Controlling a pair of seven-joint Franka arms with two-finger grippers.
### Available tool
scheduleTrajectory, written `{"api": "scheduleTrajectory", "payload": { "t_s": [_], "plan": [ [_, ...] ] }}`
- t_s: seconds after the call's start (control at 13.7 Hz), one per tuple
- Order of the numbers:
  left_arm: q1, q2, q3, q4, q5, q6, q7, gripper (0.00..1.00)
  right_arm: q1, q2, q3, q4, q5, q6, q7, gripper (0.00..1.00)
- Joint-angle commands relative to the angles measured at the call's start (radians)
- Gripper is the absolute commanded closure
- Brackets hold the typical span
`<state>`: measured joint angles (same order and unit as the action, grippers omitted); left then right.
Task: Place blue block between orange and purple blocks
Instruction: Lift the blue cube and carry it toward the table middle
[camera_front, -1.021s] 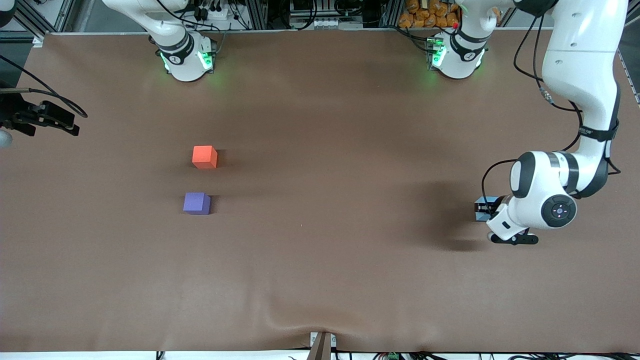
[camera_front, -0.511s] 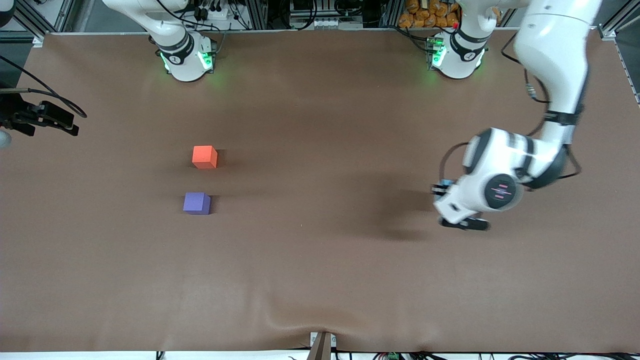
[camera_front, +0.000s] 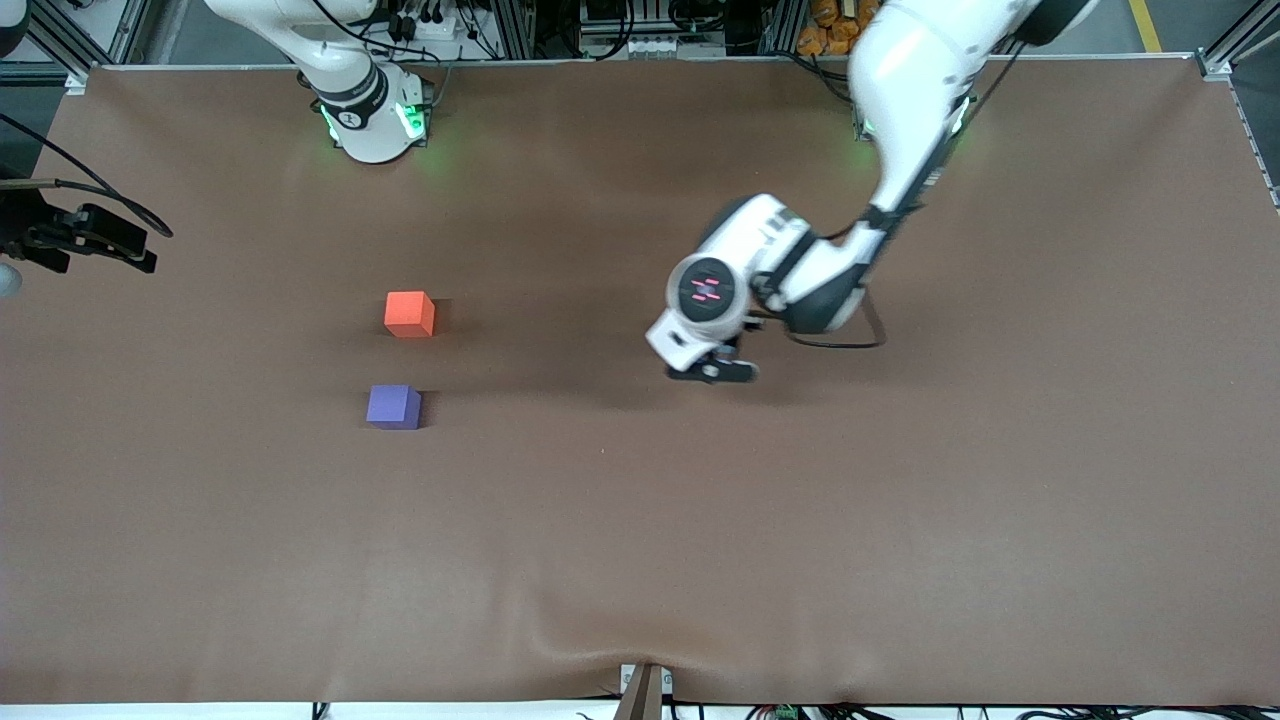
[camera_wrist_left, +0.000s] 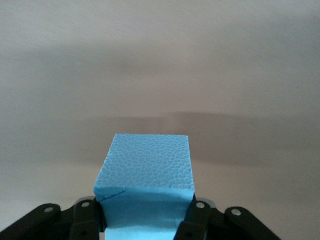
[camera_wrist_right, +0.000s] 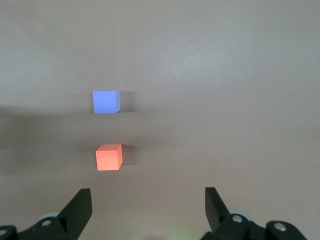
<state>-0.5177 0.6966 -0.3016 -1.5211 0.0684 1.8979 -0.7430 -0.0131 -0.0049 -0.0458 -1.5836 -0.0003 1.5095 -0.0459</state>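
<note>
The blue block's lower edge (camera_wrist_left: 152, 136) hangs above its blurred shadow, and the block would drop if I opened now, so my left gripper should first carry it about 12 cm across, toward the orange block's side of the table, and lower it about 4 cm, then let go.
The blue block (camera_wrist_left: 147, 165) is a light sky-blue cube, and my left gripper (camera_wrist_left: 145, 216) is shut on its two sides, holding it in the air over the middle of the bare table. In the front view the left arm's wrist (camera_front: 706, 290) hides the block. The orange block (camera_front: 409, 313) and the purple block (camera_front: 393, 406) rest on the table toward the right arm's end, a small gap apart, the purple one nearer to the front camera. My right gripper (camera_wrist_right: 147, 199) hangs open and empty, high above the table, looking down on the orange block (camera_wrist_right: 109, 157) and the purple block (camera_wrist_right: 106, 102).
The brown table cover (camera_front: 900, 560) has a wrinkle at its front edge (camera_front: 560, 625). My right gripper with its cables (camera_front: 80, 238) juts in at the right arm's end of the table. Both robot bases (camera_front: 372, 115) stand along the table's back edge.
The left arm has swung from the left arm's end of the table toward the middle, carrying the blue block. The right gripper and the other two blocks have not moved.
</note>
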Motion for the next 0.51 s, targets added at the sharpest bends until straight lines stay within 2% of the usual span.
{"api": "scheduleTrajectory", "payload": {
  "t_s": [0.0,0.22,0.29,0.36,0.44],
  "plan": [
    [-0.066,0.09,0.016,0.125,-0.047,-0.008,-0.056,0.64,-0.025,0.008,0.017,-0.003,-0.001,0.005,-0.011,0.0],
    [-0.143,0.15,0.018,0.163,-0.047,0.111,-0.162,0.63,-0.027,0.019,0.017,-0.001,-0.003,-0.002,-0.009,0.0],
    [-0.169,0.167,0.018,0.163,-0.045,0.154,-0.18,0.54,-0.027,0.019,0.015,-0.001,-0.003,-0.003,-0.009,0.0],
    [-0.2,0.176,0.033,0.163,-0.044,0.188,-0.197,0.36,-0.027,0.02,0.015,-0.001,-0.003,-0.003,-0.011,0.0],
    [-0.217,0.173,0.056,0.162,-0.044,0.193,-0.202,0.0,-0.025,0.02,0.015,-0.001,-0.003,-0.005,-0.011,0.0]
  ]
}}
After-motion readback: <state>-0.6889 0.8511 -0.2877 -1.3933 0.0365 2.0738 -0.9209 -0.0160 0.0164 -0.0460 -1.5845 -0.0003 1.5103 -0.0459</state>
